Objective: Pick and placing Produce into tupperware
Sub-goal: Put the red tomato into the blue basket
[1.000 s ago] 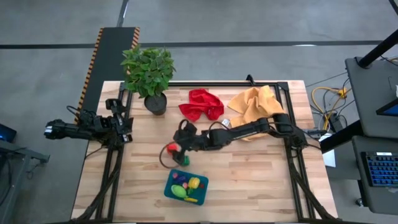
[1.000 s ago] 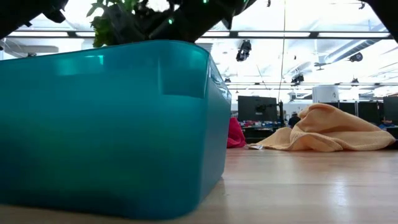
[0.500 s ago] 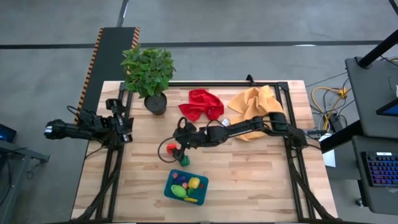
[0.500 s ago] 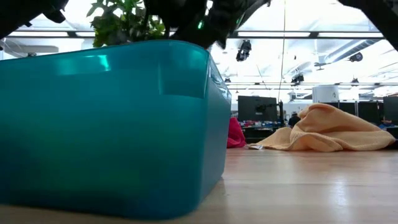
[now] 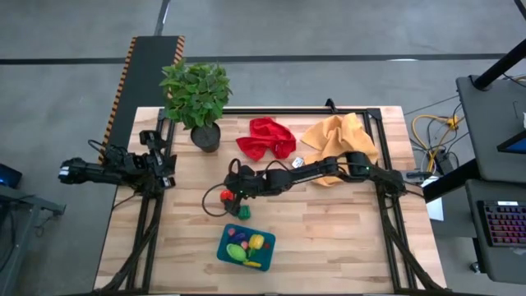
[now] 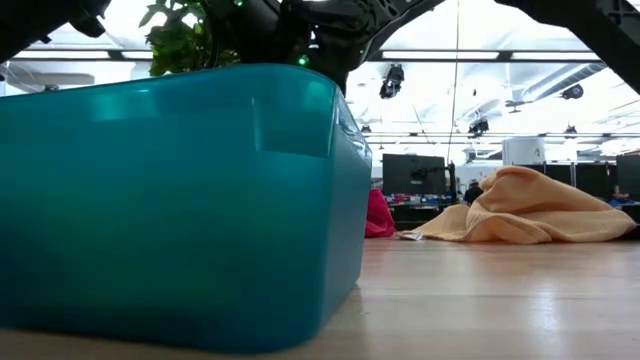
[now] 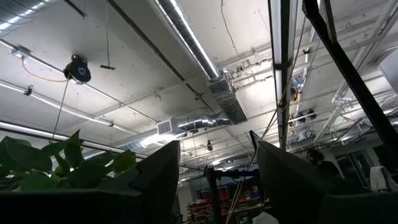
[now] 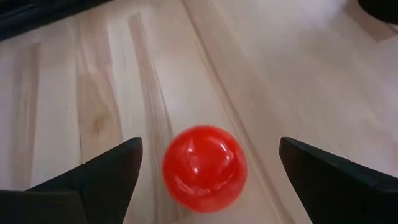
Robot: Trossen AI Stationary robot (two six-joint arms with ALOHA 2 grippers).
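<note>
My right gripper picks up the red toy piece by its round body (image 5: pixel 226 195) next, to add it to the teal tupperware (image 5: pixel 245 247).
A red round toy piece (image 8: pixel 204 168) lies on the wooden table (image 5: pixel 329 238), near its middle. My right gripper (image 8: pixel 210 146) is open and slants down over it, one finger on each side, with bare wood showing between each finger and the piece. A green piece (image 5: pixel 243 212) lies just nearer the front edge. The teal tupperware (image 5: pixel 245 247) stands near the front edge with several coloured pieces inside, and fills the left of the low view as a teal wall (image 6: pixel 180 200). My left gripper (image 7: pixel 217 155) waits open at the table's left edge, pointing up at the ceiling.
A potted plant (image 5: pixel 197 99) stands at the far left. A red cloth (image 5: pixel 267 137) and a yellow cloth (image 5: pixel 337 136) lie bunched along the far side. Bare wood lies right of the tupperware.
My right gripper has come down and a little toward the table's left edge, closing in on the red piece. The red piece, the green piece and the tupperware have stayed where they were.
</note>
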